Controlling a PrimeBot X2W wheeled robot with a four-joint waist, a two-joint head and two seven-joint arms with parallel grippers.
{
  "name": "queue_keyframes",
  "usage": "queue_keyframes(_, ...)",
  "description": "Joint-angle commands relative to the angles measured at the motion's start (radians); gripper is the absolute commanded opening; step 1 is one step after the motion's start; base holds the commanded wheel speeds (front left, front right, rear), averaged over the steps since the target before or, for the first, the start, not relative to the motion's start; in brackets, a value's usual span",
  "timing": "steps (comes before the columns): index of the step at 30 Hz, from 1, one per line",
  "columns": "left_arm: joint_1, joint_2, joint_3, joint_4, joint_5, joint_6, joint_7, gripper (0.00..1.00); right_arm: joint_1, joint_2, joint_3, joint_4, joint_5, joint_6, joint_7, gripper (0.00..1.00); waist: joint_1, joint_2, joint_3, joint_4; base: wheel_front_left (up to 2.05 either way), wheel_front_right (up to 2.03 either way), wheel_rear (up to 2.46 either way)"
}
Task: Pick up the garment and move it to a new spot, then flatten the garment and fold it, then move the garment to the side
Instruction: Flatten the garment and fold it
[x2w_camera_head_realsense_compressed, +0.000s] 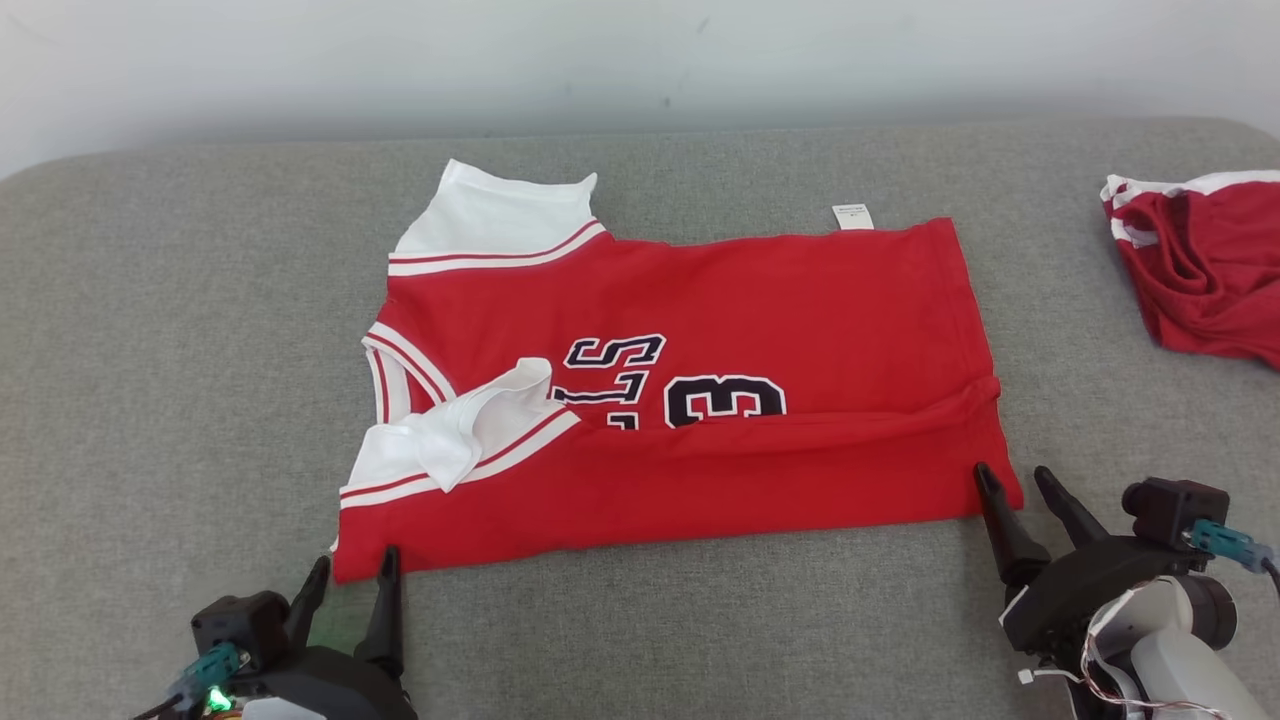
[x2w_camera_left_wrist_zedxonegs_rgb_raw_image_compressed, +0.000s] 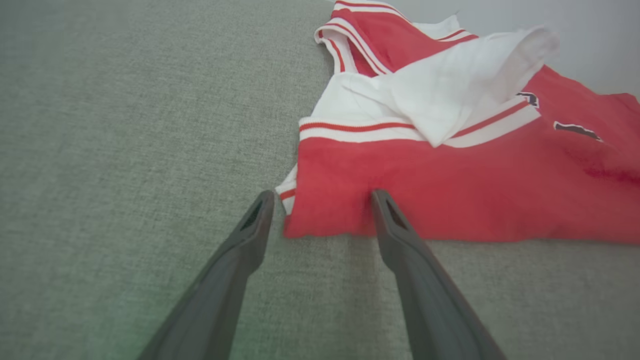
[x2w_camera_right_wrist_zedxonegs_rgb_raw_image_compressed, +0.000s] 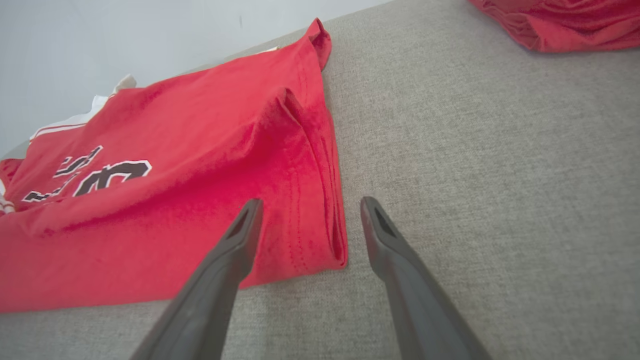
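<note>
The jersey (x2w_camera_head_realsense_compressed: 768, 324) needs to be flattened. My left gripper needs to pinch its red corner below the striped sleeve trim (x2w_camera_head_realsense_compressed: 357, 558) next.
The garment (x2w_camera_head_realsense_compressed: 700, 400) is a red jersey with white sleeves and dark lettering, lying on the grey cushioned surface with its near long edge folded up over the body. My left gripper (x2w_camera_head_realsense_compressed: 352, 572) stands open at the garment's near left corner (x2w_camera_left_wrist_zedxonegs_rgb_raw_image_compressed: 320, 220), its fingers straddling that corner and gripping nothing. At the near right corner (x2w_camera_right_wrist_zedxonegs_rgb_raw_image_compressed: 320, 240) my right gripper (x2w_camera_head_realsense_compressed: 1015, 478) is open too, one finger over the red cloth and the other over bare surface.
A second red and white garment (x2w_camera_head_realsense_compressed: 1200, 270) lies bunched at the far right edge, also seen in the right wrist view (x2w_camera_right_wrist_zedxonegs_rgb_raw_image_compressed: 565, 20). A pale wall (x2w_camera_head_realsense_compressed: 640, 60) runs behind the grey surface (x2w_camera_head_realsense_compressed: 180, 350), which has bare room left and in front.
</note>
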Motion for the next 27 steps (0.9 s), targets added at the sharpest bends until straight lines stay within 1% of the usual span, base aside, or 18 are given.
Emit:
queue_keyframes(1, -0.015, -0.008, -0.003, 0.014, -0.001, 0.002, 0.007, 1.00, -0.013, 0.000, 0.007, 0.022, -0.015, -0.003, -0.010, 1.00, 0.0000, 0.0000, 0.006, -0.004, 0.00, 0.00, 0.00)
queue_keyframes(5, -0.032, -0.017, -0.004, 0.047, -0.005, -0.010, 0.005, 1.00, -0.045, 0.017, 0.023, 0.082, -0.027, -0.003, -0.030, 1.00, 0.0000, 0.0000, 0.014, -0.010, 0.00, 0.00, 0.00)
queue_keyframes(6, -0.039, -0.027, -0.001, 0.071, -0.014, -0.015, 0.005, 1.00, -0.058, 0.027, 0.031, 0.115, -0.026, -0.003, -0.034, 0.85, 0.0000, 0.0000, 0.017, -0.012, 0.00, 0.00, 0.00)
queue_keyframes(7, -0.042, -0.031, -0.004, 0.083, -0.013, -0.018, 0.007, 1.00, -0.064, 0.032, 0.036, 0.129, -0.026, -0.003, -0.036, 0.27, 0.0000, 0.0000, 0.019, -0.012, 0.00, 0.00, 0.00)
queue_keyframes(8, -0.049, -0.035, -0.006, 0.095, -0.014, -0.021, 0.007, 0.86, -0.069, 0.036, 0.044, 0.138, -0.025, -0.003, -0.043, 0.03, 0.0000, 0.0000, 0.021, -0.013, 0.00, 0.00, 0.00)
queue_keyframes(9, -0.054, -0.042, -0.004, 0.106, -0.019, -0.026, 0.005, 0.37, -0.075, 0.041, 0.052, 0.145, -0.023, -0.003, -0.051, 0.00, 0.0000, 0.0000, 0.022, -0.014, 0.00, 0.00, 0.00)
queue_keyframes(11, -0.060, -0.051, -0.004, 0.124, -0.018, -0.034, 0.004, 0.00, -0.085, 0.045, 0.068, 0.154, -0.017, -0.003, -0.069, 0.00, 0.0000, 0.0000, 0.022, -0.016, 0.00, 0.00, 0.00)
queue_keyframes(14, -0.061, -0.057, -0.002, 0.139, -0.015, -0.041, 0.000, 0.00, -0.087, 0.044, 0.078, 0.159, -0.006, -0.003, -0.090, 0.00, 0.0000, 0.0000, 0.013, -0.016, 0.00, 0.00, 0.00)
queue_keyframes(17, -0.044, -0.057, 0.015, 0.140, -0.007, -0.045, -0.006, 0.00, -0.065, 0.061, 0.071, 0.161, 0.045, -0.003, -0.110, 0.00, 0.0000, 0.0000, -0.014, -0.016, 0.00, 0.00, 0.00)
queue_keyframes(21, 0.009, -0.049, 0.047, 0.112, -0.001, -0.049, -0.011, 0.00, -0.021, 0.048, 0.088, 0.133, 0.082, -0.003, -0.124, 0.00, 0.0000, 0.0000, -0.052, -0.022, 0.00, 0.00, 0.00)
queue_keyframes(25, 0.088, -0.039, 0.083, 0.047, 0.017, -0.032, -0.012, 0.00, 0.045, 0.041, 0.081, 0.092, 0.113, -0.003, -0.133, 0.00, 0.0000, 0.0000, -0.083, -0.023, 0.00, 0.00, 0.00)
queue_keyframes(27, 0.132, -0.037, 0.103, 0.004, 0.023, -0.015, -0.012, 0.00, 0.081, 0.032, 0.077, 0.063, 0.121, -0.003, -0.133, 0.00, 0.0000, 0.0000, -0.092, -0.023, 0.00, 0.00, 0.00)
